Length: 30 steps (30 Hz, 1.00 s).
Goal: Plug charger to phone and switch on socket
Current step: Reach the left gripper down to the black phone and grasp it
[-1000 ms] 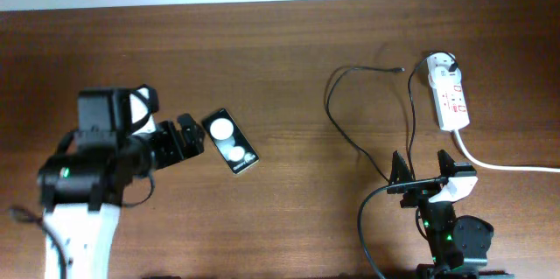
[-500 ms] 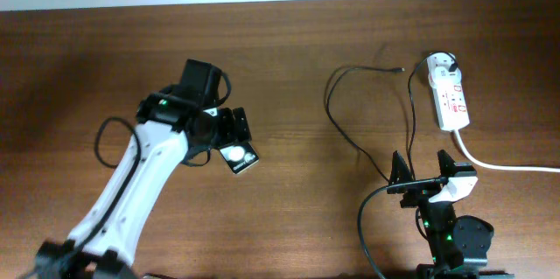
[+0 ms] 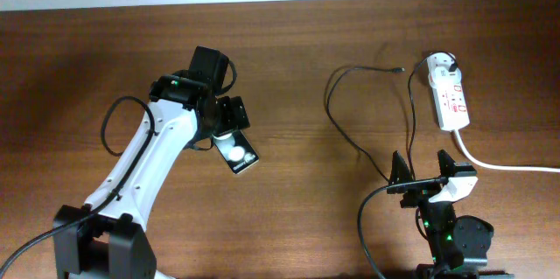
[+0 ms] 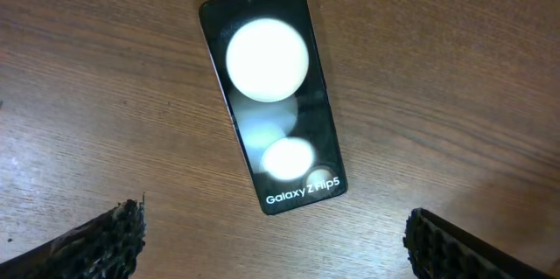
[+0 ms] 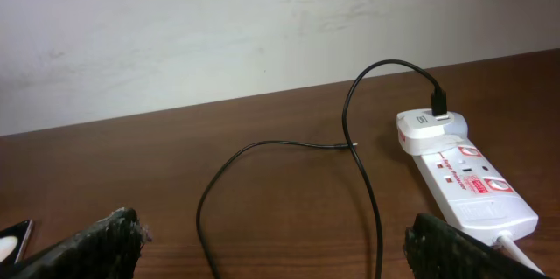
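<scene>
The lettered end of the phone (image 3: 239, 154) should stay free for my right gripper. My left gripper will grip the phone across its long edges beside the larger white circle.
The phone (image 3: 239, 154) is a black slab with two white circles and lies flat on the table. It fills the upper middle of the left wrist view (image 4: 271, 95). My left gripper (image 3: 230, 120) is open and empty. It hovers over the phone's far end, with both fingers wide apart below the phone in its own view (image 4: 280, 253). The charger cable (image 3: 337, 113) loops from its white plug head (image 3: 443, 66) in the socket (image 3: 449, 97) to a loose tip (image 3: 402, 70). My right gripper (image 3: 425, 170) is open and empty, near the front edge and facing the cable (image 5: 360, 174) and the socket (image 5: 468, 184).
The socket's thick white cord (image 3: 507, 165) runs off to the right edge. A white wall (image 5: 262, 25) stands behind the table's far edge. Bare wooden tabletop (image 3: 297, 191) lies between the phone and the cable.
My left arm has swung in from the left and now reaches over the phone's far end. The phone, the cable and the right arm have not moved.
</scene>
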### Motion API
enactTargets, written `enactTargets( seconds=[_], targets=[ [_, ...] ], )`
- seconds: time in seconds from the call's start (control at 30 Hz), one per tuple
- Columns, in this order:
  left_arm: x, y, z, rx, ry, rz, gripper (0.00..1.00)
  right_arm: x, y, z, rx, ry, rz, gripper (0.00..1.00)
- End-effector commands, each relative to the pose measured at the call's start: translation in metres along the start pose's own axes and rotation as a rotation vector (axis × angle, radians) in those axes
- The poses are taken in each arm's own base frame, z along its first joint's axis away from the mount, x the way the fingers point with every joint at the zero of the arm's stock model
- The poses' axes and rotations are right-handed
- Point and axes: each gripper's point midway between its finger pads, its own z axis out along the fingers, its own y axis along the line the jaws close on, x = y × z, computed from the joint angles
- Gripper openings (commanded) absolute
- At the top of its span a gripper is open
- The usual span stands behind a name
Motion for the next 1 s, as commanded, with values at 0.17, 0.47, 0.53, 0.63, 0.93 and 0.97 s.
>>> enactTargets(
  seconds=[0.17,0.47,0.53,0.63,0.93,0.97],
  targets=[
    [-0.022,-0.010,0.009,0.014,-0.070,-0.083,0.99,0.004,0.000,0.000,0.001,0.005,-0.010,0.99],
    [-0.008,-0.002,0.066,-0.081,0.059,-0.075,0.99,0.004,0.000,0.000,0.001,0.005,-0.010,0.99],
    [-0.005,-0.003,0.072,-0.079,0.077,-0.079,0.99,0.004,0.000,0.000,0.001,0.005,-0.010,0.99],
    [0.003,-0.004,0.089,-0.087,0.126,-0.134,0.99,0.004,0.000,0.000,0.001,0.005,-0.010,0.99],
    [-0.002,-0.009,0.102,-0.074,0.117,-0.140,0.99,0.004,0.000,0.000,0.001,0.005,-0.010,0.99],
    [-0.001,-0.008,0.104,-0.077,0.121,-0.139,0.99,0.004,0.000,0.000,0.001,0.005,-0.010,0.99]
  ],
)
